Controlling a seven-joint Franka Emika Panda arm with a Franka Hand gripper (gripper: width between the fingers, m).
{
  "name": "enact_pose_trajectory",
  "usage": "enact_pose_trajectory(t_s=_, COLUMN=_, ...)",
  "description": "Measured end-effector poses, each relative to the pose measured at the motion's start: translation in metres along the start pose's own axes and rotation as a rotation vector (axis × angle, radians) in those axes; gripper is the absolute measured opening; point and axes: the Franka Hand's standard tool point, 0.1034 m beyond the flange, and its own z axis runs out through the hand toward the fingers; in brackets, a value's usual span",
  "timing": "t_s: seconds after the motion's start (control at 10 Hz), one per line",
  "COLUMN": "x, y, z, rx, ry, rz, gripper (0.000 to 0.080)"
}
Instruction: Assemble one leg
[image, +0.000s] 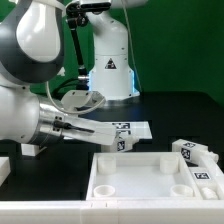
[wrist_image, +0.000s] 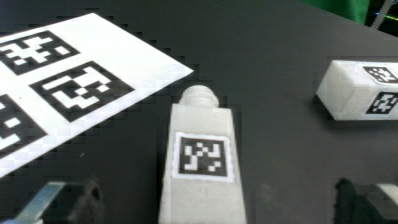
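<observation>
The leg needs to be joined by its rounded peg to the white tray-like panel, so my gripper should grab the leg next by its square body (wrist_image: 205, 203) beside the tag.
In the wrist view a white leg (wrist_image: 201, 160) lies flat on the black table, with a tag on its upper face and its rounded peg end pointing away from the camera. My gripper (wrist_image: 214, 205) is open. Its dark fingertips (wrist_image: 63, 200) stand wide apart on either side of the leg and do not touch it. In the exterior view the gripper (image: 108, 133) is low over the table at the leg (image: 126, 141), just behind the white tray-like panel (image: 150, 175).
A second leg (wrist_image: 365, 90) lies close by; more legs (image: 195, 152) lie at the exterior view's right. The marker board (wrist_image: 71, 80) lies beside the gripped-around leg. A small white part (image: 30, 150) sits at the exterior view's left.
</observation>
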Motion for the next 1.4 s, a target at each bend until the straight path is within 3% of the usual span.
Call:
enact_pose_trajectory(t_s=0.1, x=0.000, y=0.000, z=0.001, rx=-0.001, ry=-0.001, rz=0.000, gripper=0.0649)
enact_pose_trajectory(t_s=0.4, x=0.006, y=0.003, z=0.010, rx=-0.064, ry=0.000, rz=0.043, gripper=0.0649)
enact_pose_trajectory(t_s=0.9, x=0.007, y=-0.004, z=0.027, rx=-0.097, ry=0.004, rz=0.026, gripper=0.0649)
enact_pose_trajectory(t_s=1.2, x=0.011, y=-0.005, z=0.030, rx=-0.103, ry=0.014, rz=0.018, gripper=0.0281)
enact_pose_trajectory(t_s=1.4, x=0.011, y=-0.006, z=0.031, rx=-0.103, ry=0.014, rz=0.016, gripper=0.0281)
